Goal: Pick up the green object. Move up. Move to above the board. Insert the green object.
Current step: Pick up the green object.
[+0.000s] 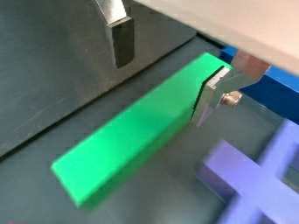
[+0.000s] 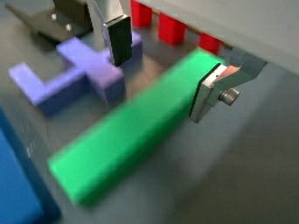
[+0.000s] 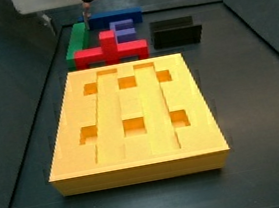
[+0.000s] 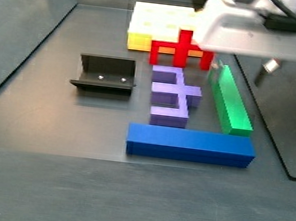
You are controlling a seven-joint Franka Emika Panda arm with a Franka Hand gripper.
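Note:
My gripper should next grab the long green bar [image 1: 198, 73] around its middle, so that I can then insert the bar into the board.
The green object [image 1: 135, 131] is a long green bar lying flat on the dark floor; it also shows in a wrist view [image 2: 135, 131] and in both side views [image 3: 77, 41] [image 4: 229, 100]. My gripper [image 1: 163, 70] is open and empty over the bar's middle. One finger [image 1: 211, 96] stands at the bar's edge. The other finger [image 1: 121, 39] is well clear of the bar. The gripper also shows in a wrist view [image 2: 163, 70]. The board [image 3: 137, 152] is a large yellow-orange slab with grooves and square recesses, apart from the bar.
A red cross-shaped block [image 3: 108, 48] lies between bar and board. A purple block [image 4: 173, 93] lies beside the bar, and a long blue block [image 4: 190, 145] lies past its end. The dark fixture [image 4: 105, 74] stands further off. Dark walls ring the floor.

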